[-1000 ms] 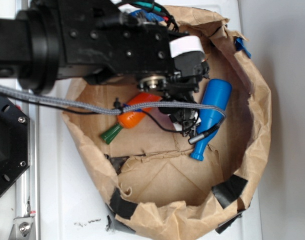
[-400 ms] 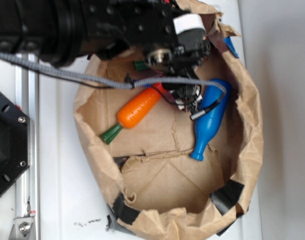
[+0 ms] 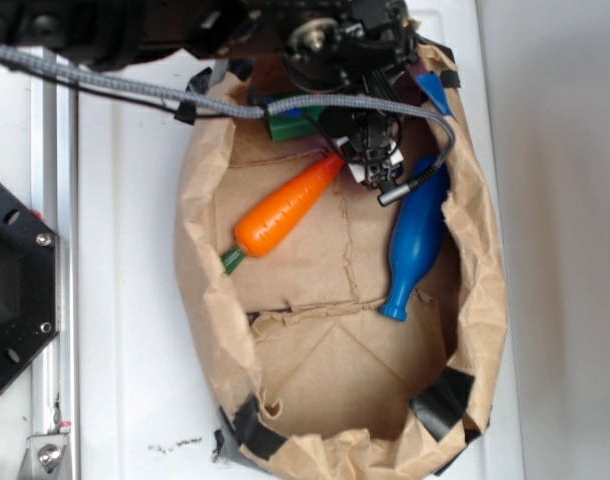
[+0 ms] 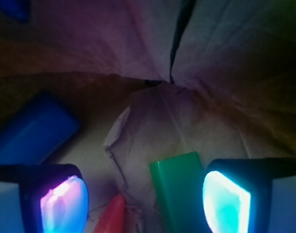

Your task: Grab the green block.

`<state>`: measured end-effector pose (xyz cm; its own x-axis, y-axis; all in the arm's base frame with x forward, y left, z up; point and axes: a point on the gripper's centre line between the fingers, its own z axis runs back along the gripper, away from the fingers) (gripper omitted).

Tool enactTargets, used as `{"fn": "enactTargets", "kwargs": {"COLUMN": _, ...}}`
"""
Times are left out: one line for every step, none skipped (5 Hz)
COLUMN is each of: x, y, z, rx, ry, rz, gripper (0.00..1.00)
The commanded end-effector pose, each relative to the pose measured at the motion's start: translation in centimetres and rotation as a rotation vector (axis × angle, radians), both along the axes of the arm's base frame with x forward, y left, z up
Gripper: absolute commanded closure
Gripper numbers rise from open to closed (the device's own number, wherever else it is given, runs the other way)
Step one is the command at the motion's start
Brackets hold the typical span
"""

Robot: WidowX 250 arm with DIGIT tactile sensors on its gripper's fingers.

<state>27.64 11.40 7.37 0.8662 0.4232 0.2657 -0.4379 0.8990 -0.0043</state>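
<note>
My gripper moves lower, before it closes on the green block (image 3: 291, 126), since its fingers are still above the block.
The green block (image 3: 291, 126) lies at the far end of the paper bag (image 3: 215, 300), partly under the arm. In the wrist view the green block (image 4: 179, 191) sits on the bag floor between my fingers, close to the right pad (image 4: 224, 204) and not touching it. My gripper (image 4: 145, 204) is open, with its left pad (image 4: 64, 206) well apart from the block. From the exterior view the gripper (image 3: 330, 140) hangs low over the block and the carrot tip; its fingers are mostly hidden by the wrist and cable.
An orange carrot (image 3: 285, 208) lies diagonally in the bag, and its red-lit tip (image 4: 111, 218) reaches between my fingers. A blue bottle (image 3: 415, 240) lies along the right wall, seen as a blue shape (image 4: 31, 131) in the wrist view. Crumpled bag walls (image 4: 221, 58) rise close ahead.
The arm has moved toward the far end of the bag. The bag has shifted and narrowed, and the green block has come into view beside the gripper.
</note>
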Motion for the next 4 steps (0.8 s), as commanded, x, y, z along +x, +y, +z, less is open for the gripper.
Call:
{"fn": "enactTargets", "kwargs": {"x": -0.3, "y": 2.8, "z": 1.7, "rx": 0.065, "ry": -0.048, "rz": 0.05, "gripper": 0.0}}
{"fn": "enactTargets", "kwargs": {"x": -0.4, "y": 2.7, "z": 1.0, "rx": 0.077, "ry": -0.037, "rz": 0.048, "gripper": 0.0}}
{"fn": "enactTargets", "kwargs": {"x": -0.7, "y": 2.7, "z": 0.1, "rx": 0.096, "ry": -0.023, "rz": 0.045, "gripper": 0.0}}
{"fn": "enactTargets", "kwargs": {"x": -0.5, "y": 2.6, "z": -0.8, "rx": 0.105, "ry": -0.018, "rz": 0.041, "gripper": 0.0}}
